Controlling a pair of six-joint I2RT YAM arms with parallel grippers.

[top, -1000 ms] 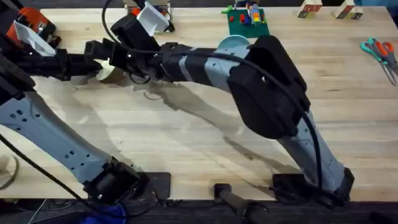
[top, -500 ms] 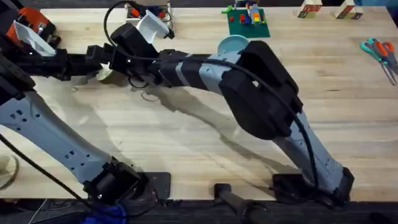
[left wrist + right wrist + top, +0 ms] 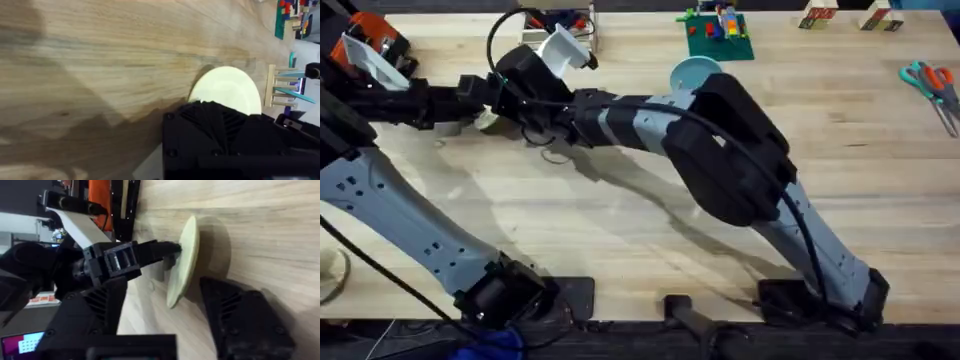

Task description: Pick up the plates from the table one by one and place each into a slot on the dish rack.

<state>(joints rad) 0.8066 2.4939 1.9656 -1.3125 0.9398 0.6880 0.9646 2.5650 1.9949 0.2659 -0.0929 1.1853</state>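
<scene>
The robot's right gripper needs to place the pale cream-green plate [image 3: 182,260] into a slot on the dish rack, so it should next grab the plate by its rim [image 3: 175,301].
The pale cream-green plate [image 3: 487,120] [image 3: 227,90] [image 3: 182,260] is tilted up on its edge at the far left of the table [image 3: 620,220]. My left gripper [image 3: 478,95] [image 3: 167,247] reaches in from the left and pinches the plate's rim. My right gripper [image 3: 500,98] [image 3: 165,287] has crossed over from the right and is open, one finger on each side of the plate. The light blue plate [image 3: 690,70] [image 3: 295,93] stands upright in the wooden dish rack [image 3: 277,85] at the back middle.
A green baseplate with bricks [image 3: 718,35] lies behind the rack. Scissors [image 3: 930,80] lie at the far right and small blocks [image 3: 820,15] at the back right. An orange and white object [image 3: 370,45] sits at the back left corner.
My right arm has stretched further left, bringing its gripper closer around the cream plate. My left arm and the plate have hardly moved.
</scene>
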